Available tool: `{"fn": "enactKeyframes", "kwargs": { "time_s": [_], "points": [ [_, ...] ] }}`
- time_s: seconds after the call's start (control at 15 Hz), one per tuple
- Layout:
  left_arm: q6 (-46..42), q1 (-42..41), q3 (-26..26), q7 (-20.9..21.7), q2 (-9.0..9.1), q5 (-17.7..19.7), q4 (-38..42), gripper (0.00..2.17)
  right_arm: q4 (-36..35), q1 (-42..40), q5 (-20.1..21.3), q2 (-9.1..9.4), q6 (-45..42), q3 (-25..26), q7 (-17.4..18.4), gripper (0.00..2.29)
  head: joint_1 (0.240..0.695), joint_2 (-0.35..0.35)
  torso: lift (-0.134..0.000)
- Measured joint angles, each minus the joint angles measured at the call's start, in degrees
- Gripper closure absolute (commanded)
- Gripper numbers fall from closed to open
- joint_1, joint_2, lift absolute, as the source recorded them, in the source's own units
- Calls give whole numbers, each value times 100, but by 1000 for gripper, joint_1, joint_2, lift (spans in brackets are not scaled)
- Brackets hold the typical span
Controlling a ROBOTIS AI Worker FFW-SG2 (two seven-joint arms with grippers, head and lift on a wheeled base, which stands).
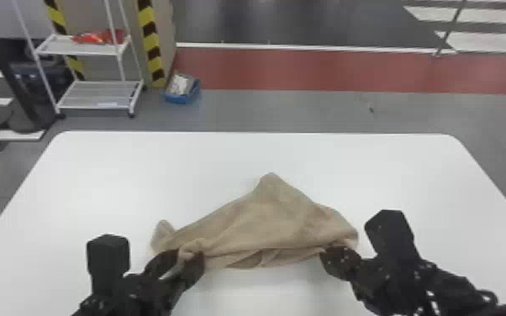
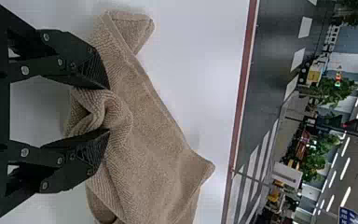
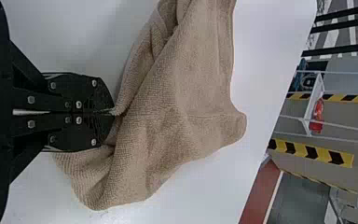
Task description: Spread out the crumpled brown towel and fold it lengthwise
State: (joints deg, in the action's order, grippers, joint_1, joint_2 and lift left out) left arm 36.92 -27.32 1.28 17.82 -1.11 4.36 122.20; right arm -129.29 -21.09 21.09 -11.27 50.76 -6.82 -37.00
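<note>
The left gripper grabs the brown towel (image 1: 264,218) by the raised fold at its end (image 1: 191,248) next, since the rest spreads slack over the table.
The brown towel (image 1: 264,218) lies crumpled on the white table, its peak pointing away from the robot and a small flap at its left end. At the towel's near left edge is my left gripper (image 1: 183,260). In the left wrist view, the left gripper (image 2: 108,109) is open, with a bunched fold of the towel (image 2: 154,135) between its parted fingers. My right gripper (image 1: 328,254) is at the near right edge. In the right wrist view, the right gripper (image 3: 114,113) is shut on a pinch of the towel's edge, the rest of the towel (image 3: 177,102) spreading beyond.
The white table (image 1: 117,168) has bare surface around the towel on its far, left and right sides. Past its far edge stand a white shelf rack (image 1: 101,94) and a blue bin (image 1: 182,89) on the floor.
</note>
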Motion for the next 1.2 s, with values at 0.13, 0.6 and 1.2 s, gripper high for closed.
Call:
{"fn": "enactKeyframes", "kwargs": {
  "time_s": [0.13, 0.6, 1.2],
  "points": [
    [-40, -50, -132, -92, -2, 28, 159, 1497, -23, -12, -9, -29, 0, 73, 0, 1214, 695, -28, -124],
    [806, -163, -1143, -14, -185, 611, 1574, 1497, -382, 54, 30, -1358, 123, 368, -505, 1210, 695, -13, -124],
    [2316, 883, -1177, -16, -410, 561, 1948, 1497, -658, 290, 525, -2850, -96, 627, -512, 1207, 695, -108, -124]
  ]
}}
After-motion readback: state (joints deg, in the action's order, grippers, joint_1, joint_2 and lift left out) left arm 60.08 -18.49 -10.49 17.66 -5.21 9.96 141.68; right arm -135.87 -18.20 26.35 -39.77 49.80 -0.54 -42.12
